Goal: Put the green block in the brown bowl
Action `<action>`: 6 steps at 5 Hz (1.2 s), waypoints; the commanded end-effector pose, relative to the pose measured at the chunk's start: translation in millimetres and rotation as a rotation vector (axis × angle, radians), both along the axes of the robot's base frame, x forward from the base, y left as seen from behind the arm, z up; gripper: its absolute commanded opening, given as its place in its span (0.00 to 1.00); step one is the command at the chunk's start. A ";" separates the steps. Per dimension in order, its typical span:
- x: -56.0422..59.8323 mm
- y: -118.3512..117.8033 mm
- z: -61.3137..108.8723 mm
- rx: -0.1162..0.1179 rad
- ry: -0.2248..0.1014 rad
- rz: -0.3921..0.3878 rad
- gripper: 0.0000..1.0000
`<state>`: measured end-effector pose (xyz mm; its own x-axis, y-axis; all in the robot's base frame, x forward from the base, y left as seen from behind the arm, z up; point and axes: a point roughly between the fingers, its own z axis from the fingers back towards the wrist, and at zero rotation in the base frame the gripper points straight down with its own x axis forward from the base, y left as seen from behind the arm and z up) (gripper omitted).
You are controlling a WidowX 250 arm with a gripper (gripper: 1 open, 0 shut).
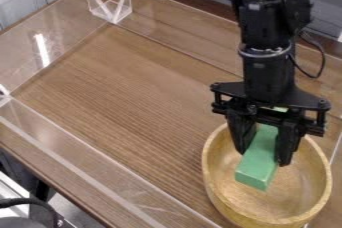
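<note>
The gripper is ready to release the green block, because the block's lower end hangs inside the brown bowl, over the bowl's bottom, and the block would rest there.
The green block hangs tilted inside the brown bowl, its lower end close to the bowl's floor. Whether it touches the floor I cannot tell. My black gripper points steeply down over the bowl and is shut on the block's upper end, one finger on each side. The bowl of light wood sits at the table's front right, and its back rim is partly hidden behind the gripper's body.
The wooden table is ringed by low clear plastic walls. A clear folded stand sits at the back left. Dark cables hang behind the arm at the right.
</note>
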<state>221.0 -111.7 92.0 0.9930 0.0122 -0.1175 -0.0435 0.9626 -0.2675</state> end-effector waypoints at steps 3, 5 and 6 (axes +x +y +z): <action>4.2 2.3 0.4 -0.019 -0.026 -0.001 0.00; 4.1 3.6 2.1 -0.023 -0.020 -0.003 1.00; 5.0 5.8 8.5 -0.025 -0.016 0.002 1.00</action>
<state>217.2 -106.1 86.5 0.9869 0.0073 -0.1609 -0.0521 0.9598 -0.2758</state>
